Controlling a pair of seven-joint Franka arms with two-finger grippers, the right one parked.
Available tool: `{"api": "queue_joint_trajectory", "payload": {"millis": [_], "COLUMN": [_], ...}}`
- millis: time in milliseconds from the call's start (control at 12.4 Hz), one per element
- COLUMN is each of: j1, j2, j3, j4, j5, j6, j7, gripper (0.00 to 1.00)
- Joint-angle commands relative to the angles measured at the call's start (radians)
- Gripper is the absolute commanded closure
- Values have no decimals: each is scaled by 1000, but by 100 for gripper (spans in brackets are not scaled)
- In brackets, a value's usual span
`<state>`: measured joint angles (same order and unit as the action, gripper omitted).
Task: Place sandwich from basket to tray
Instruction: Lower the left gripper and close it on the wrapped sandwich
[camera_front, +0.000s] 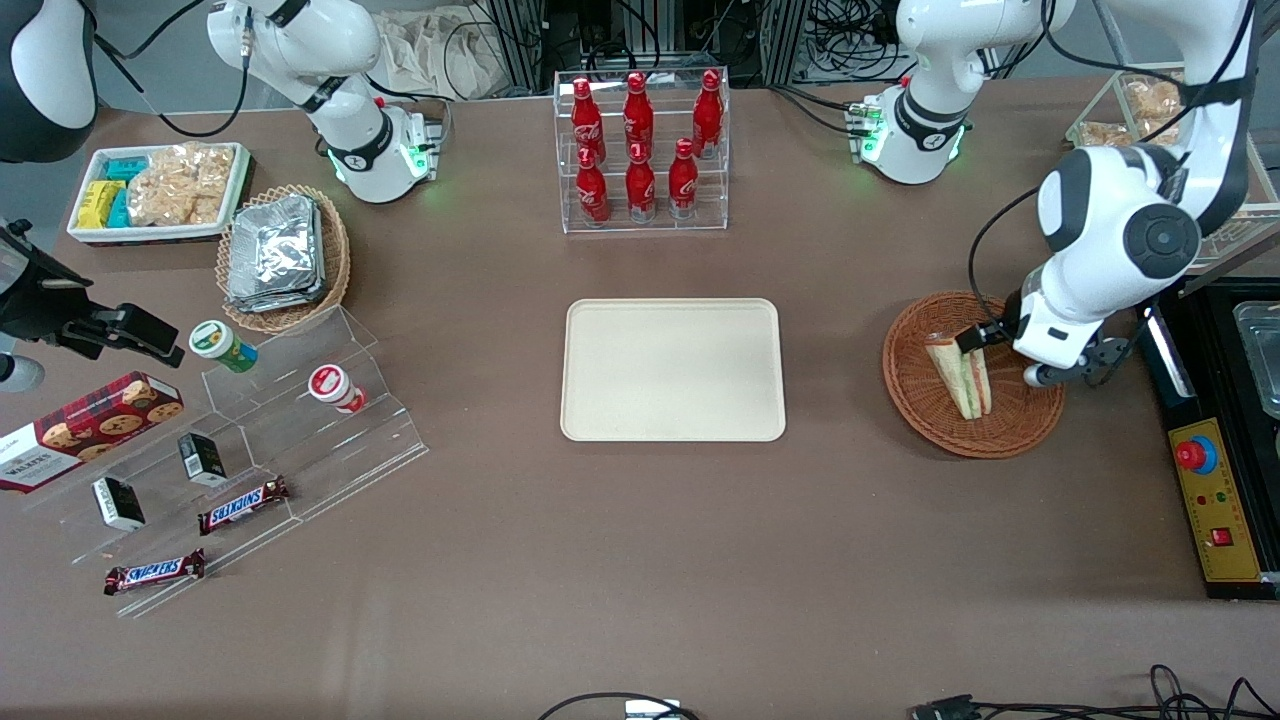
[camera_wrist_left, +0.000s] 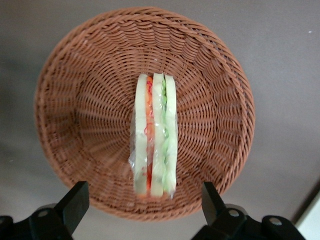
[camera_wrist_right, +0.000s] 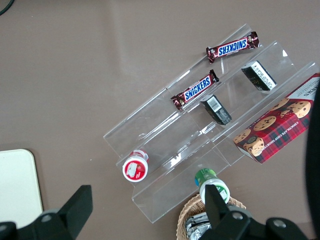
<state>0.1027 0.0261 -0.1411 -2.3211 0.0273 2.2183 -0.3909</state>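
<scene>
The sandwich needs to move from the basket to the tray (camera_front: 672, 368), so my gripper next needs to take hold of the sandwich (camera_front: 945, 353) across its narrow width.
A wrapped triangular sandwich (camera_front: 962, 375) of white bread with green and red-orange filling stands on edge in the round reddish-brown wicker basket (camera_front: 920, 405). My gripper (camera_front: 985, 342) hovers just above the sandwich's end farther from the front camera. In the left wrist view the gripper (camera_wrist_left: 144, 192) is open, its black fingers (camera_wrist_left: 76, 196) spread wide above the basket's rim (camera_wrist_left: 75, 100), and the sandwich (camera_wrist_left: 156, 135) lies lengthwise between them, untouched. The cream-beige tray (camera_front: 672, 368) lies bare at the table's middle, beside the basket toward the parked arm's end.
A clear rack of red cola bottles (camera_front: 640, 150) stands farther from the front camera than the tray. A black control box with a red button (camera_front: 1215, 510) sits at the working arm's end. A foil-packet basket (camera_front: 283, 258), snack bin (camera_front: 158, 190) and acrylic stand (camera_front: 250, 440) lie toward the parked arm's end.
</scene>
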Motion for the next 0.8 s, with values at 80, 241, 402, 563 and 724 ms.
{"api": "queue_joint_trajectory", "payload": {"millis": [80, 241, 402, 563, 724], "j1": [-5, -1, -1, -1, -1], "j2": [52, 103, 121, 121, 120], "j3": [3, 6, 6, 6, 6], "j4": [-104, -124, -126, -126, -127], "j5": [-6, -7, -6, -6, -6], "j6": [194, 268, 288, 288, 287], "j7": [-23, -23, -22, -22, -20], "gripper": [0, 1, 3, 14, 90]}}
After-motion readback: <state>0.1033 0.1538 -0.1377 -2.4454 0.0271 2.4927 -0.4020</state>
